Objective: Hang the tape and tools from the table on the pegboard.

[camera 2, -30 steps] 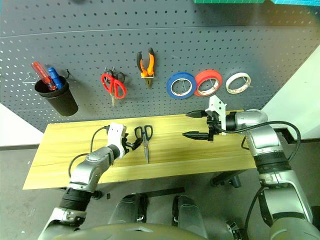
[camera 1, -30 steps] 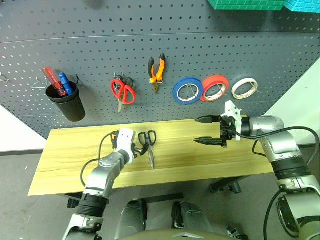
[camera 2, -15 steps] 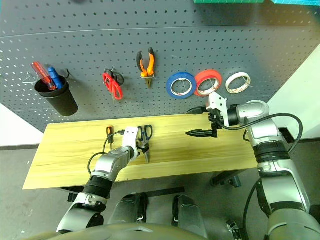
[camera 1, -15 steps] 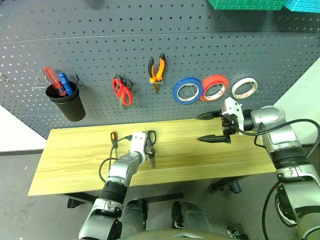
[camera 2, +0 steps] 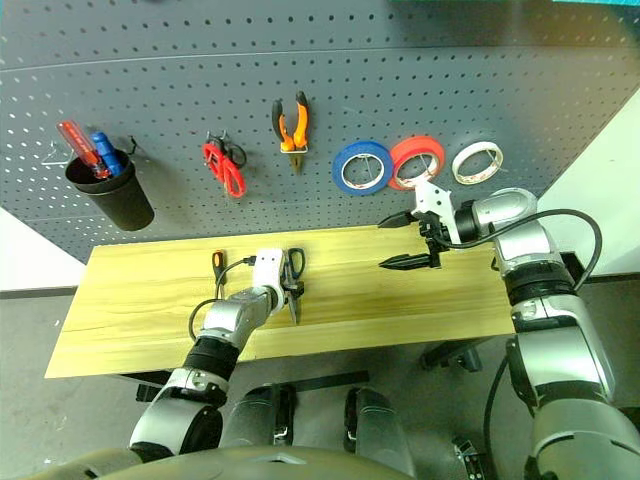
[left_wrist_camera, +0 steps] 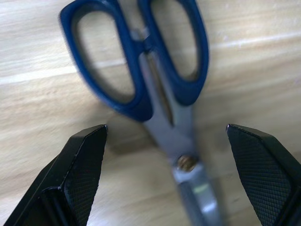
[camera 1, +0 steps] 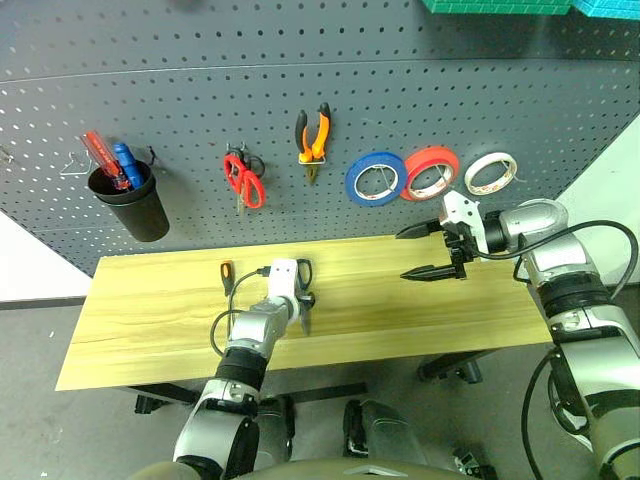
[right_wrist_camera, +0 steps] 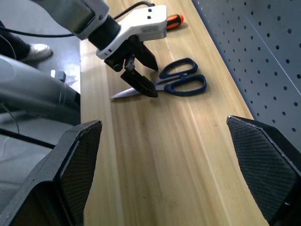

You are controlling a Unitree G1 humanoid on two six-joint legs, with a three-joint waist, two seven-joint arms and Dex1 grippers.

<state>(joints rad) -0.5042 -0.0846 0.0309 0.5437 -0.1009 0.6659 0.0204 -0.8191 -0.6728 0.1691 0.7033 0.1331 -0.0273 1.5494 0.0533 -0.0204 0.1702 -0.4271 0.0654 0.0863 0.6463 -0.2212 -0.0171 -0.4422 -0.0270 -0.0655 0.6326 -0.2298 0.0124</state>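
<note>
The left gripper needs to close, because its fingers are low on both sides of the pivot (left_wrist_camera: 187, 163) in the left wrist view. Closing now would catch the scissors.
The dark-handled scissors (left_wrist_camera: 136, 61) lie flat on the light wood table (camera 1: 150, 320), blades toward its front edge. My left gripper (left_wrist_camera: 167, 126) hovers open just above them, one finger on each side of the blades near the pivot. The orange-and-black screwdriver (camera 1: 226, 272) lies beside my left wrist. On the pegboard (camera 1: 500, 90) hang the orange-handled pliers (camera 1: 313, 140) and, at the right end of the row of rolls, the cream tape (camera 1: 490, 173). My right gripper (camera 1: 403, 255) floats open and empty over the table's right part, below the rolls, its fingers pointing left.
Red-handled scissors (camera 1: 245, 178) hang left of the pliers. A blue roll (camera 1: 375, 180) and a red roll (camera 1: 430, 172) hang beside the tape. A black cup (camera 1: 128, 205) with pens hangs at the far left. Teal bins (camera 1: 490, 5) sit above the board.
My left gripper has shifted right and sunk, from beside the scissors' handles to over their pivot, uncovering the screwdriver. The right gripper has drifted slightly right, still open.
</note>
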